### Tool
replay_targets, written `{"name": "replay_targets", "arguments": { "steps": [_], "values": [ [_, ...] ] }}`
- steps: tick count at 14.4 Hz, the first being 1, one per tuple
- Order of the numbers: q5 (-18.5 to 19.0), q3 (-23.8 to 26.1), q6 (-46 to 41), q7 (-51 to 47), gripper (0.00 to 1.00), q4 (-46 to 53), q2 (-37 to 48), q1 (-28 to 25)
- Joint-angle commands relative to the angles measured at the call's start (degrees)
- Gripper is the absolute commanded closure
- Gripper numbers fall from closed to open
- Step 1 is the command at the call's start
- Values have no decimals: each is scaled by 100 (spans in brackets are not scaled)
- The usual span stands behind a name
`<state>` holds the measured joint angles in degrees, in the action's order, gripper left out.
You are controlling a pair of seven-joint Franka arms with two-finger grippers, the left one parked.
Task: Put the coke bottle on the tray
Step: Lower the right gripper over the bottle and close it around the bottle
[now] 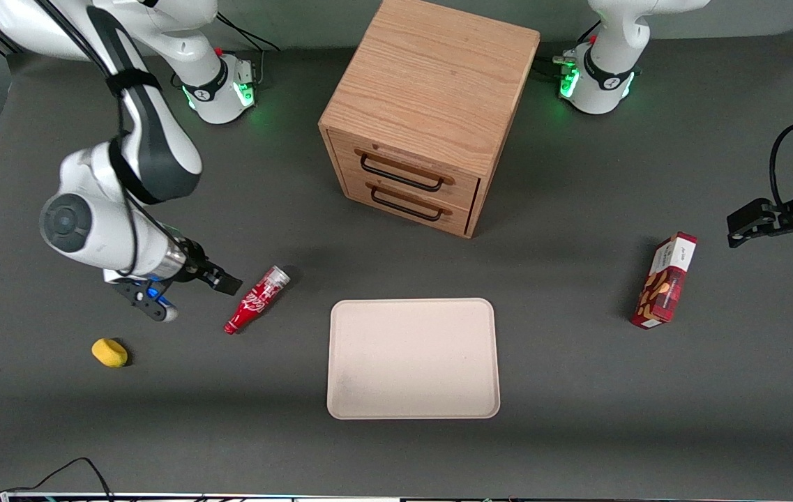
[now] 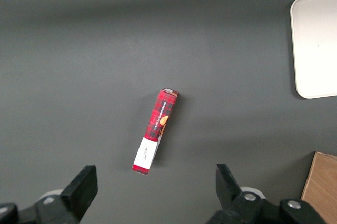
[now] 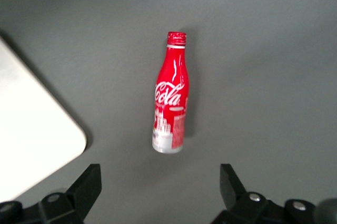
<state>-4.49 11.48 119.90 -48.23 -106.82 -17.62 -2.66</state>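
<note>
The robot's right gripper next needs to set the coke bottle onto the tray (image 1: 413, 359), so it should grab the bottle by its labeled lower body (image 1: 263, 292).
The coke bottle (image 1: 257, 300), red with white script and a clear silvery base, lies on its side on the dark table, its cap pointing nearer the front camera. It also shows in the right wrist view (image 3: 170, 98). The beige tray (image 1: 413, 359) lies flat beside it toward the parked arm's end, with nothing on it, and its rounded corner shows in the right wrist view (image 3: 31, 129). My right gripper (image 1: 194, 296) is open and empty. It hovers just beside the bottle toward the working arm's end. In the right wrist view the gripper (image 3: 159, 182) has the bottle's base just off its fingertips.
A wooden two-drawer cabinet (image 1: 431, 111) stands farther from the front camera than the tray. A red snack box (image 1: 665, 280) lies toward the parked arm's end and shows in the left wrist view (image 2: 156, 131). A small yellow object (image 1: 109, 352) lies near the gripper.
</note>
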Motion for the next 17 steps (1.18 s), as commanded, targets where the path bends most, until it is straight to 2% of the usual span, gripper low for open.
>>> {"name": "replay_targets", "arguments": {
  "steps": [1, 5, 6, 8, 9, 17],
  "values": [
    [10, -31, 560, -502, 0, -366, -197, -251],
    [18, -58, 788, -914, 0, -348, -759, -270],
    [193, -66, 859, -1125, 0, -340, -848, -278],
    [885, -58, 1017, -1669, 0, -305, -997, -305],
    [1037, -58, 1157, -1837, 0, -278, -1085, -305],
    [1056, -84, 1651, -1865, 0, -234, -1446, -322]
  ]
}}
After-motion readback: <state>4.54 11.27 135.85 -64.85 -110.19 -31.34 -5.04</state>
